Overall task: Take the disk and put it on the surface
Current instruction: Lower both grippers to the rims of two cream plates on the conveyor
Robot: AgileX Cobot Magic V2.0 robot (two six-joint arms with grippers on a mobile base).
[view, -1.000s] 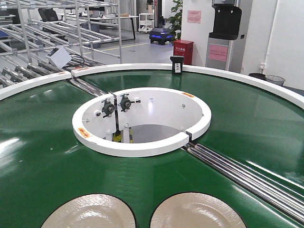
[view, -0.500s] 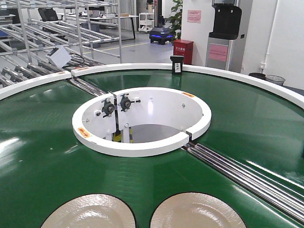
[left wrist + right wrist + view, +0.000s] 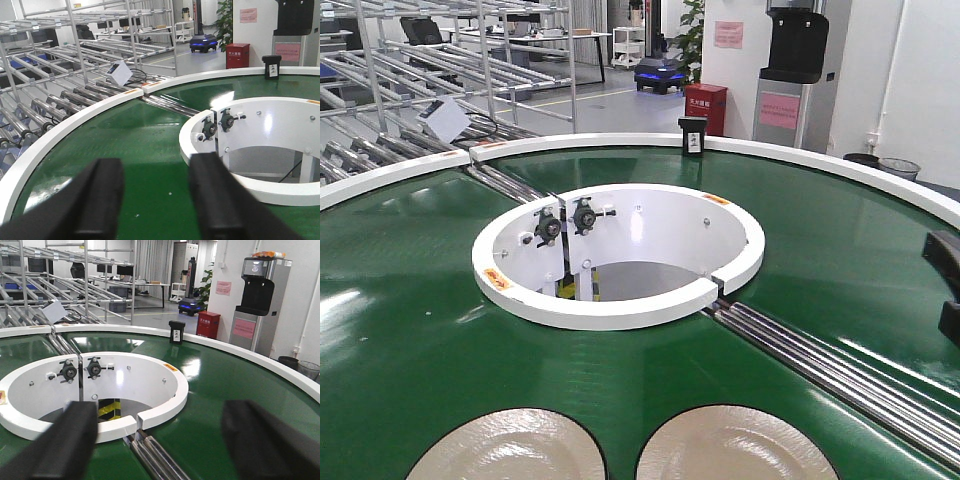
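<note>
I will next pick up a cream disk (image 3: 510,450) with my left gripper to put it on the surface. I will grab it by its black rim (image 3: 435,442).
Two cream disks (image 3: 505,447) (image 3: 735,445) lie side by side on the glossy green conveyor belt (image 3: 410,330) at the bottom edge of the front view, both cut off by the frame. Neither shows in the wrist views. My left gripper (image 3: 156,167) hangs open over bare green belt, nothing between its black fingers. Also open and holding nothing, my right gripper (image 3: 160,412) is above the belt near the white inner ring; its black fingers (image 3: 945,258) poke in at the right edge of the front view. The surface is in view.
A white inner ring (image 3: 620,305) walls a round hole in the middle of the belt. Metal roller strips (image 3: 820,360) cross the belt. A white outer rim (image 3: 580,142) carries a small black box (image 3: 692,135). Roller racks (image 3: 50,100) stand beyond on the left.
My right gripper's fingers have come into the front view from the right edge. The disks and the belt look unchanged.
</note>
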